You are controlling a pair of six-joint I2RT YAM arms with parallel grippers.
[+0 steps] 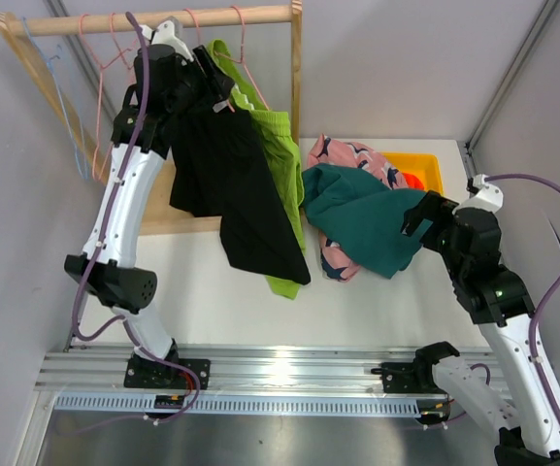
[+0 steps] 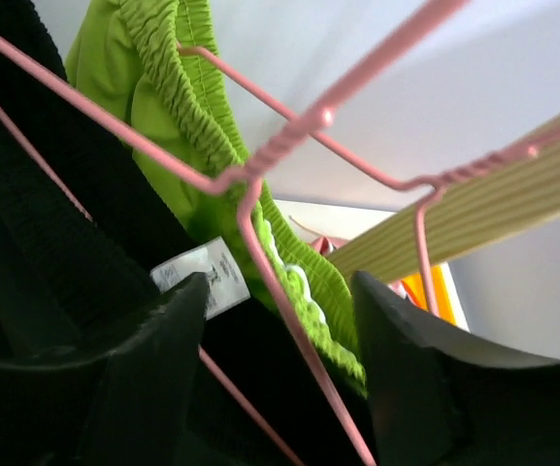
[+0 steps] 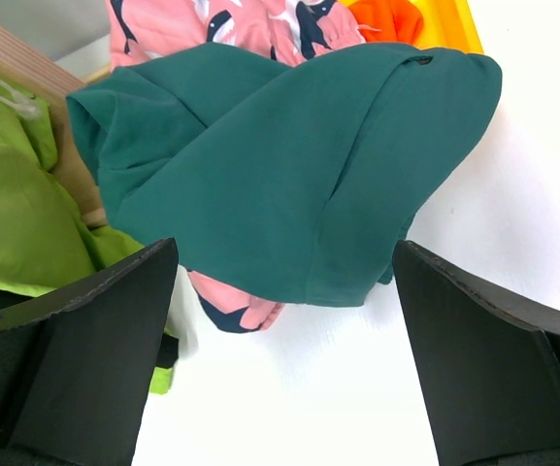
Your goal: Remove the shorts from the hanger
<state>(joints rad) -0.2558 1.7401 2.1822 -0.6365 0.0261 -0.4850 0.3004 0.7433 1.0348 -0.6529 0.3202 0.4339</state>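
Note:
My right gripper should grab the black shorts by the hanging cloth below the waistband [image 1: 247, 187] next. The waistband then stays free to slip off the hanger.
Black shorts [image 1: 226, 184] and lime green shorts [image 1: 281, 146] hang from pink hangers [image 1: 246, 68] on a wooden rail [image 1: 163, 18]. My left gripper [image 1: 216, 95] is raised at the hangers and is open. In the left wrist view its fingers [image 2: 163, 340] stand either side of a pink hanger wire [image 2: 270, 282], with black cloth [image 2: 47, 233] and lime cloth [image 2: 163, 87] beside it. Teal shorts [image 1: 357, 218] lie on pink navy-splotched shorts [image 1: 352, 155] on the table. Orange shorts [image 1: 411, 179] sit in a yellow bin. My right gripper [image 1: 417, 216] is open and empty just right of the teal shorts [image 3: 280, 165].
The wooden rack's post [image 1: 297, 78] stands on the table. Empty pink [image 1: 105, 58] and blue [image 1: 58, 92] hangers hang at the rail's left end. The yellow bin [image 1: 433, 163] is at the back right. Grey walls close in on both sides.

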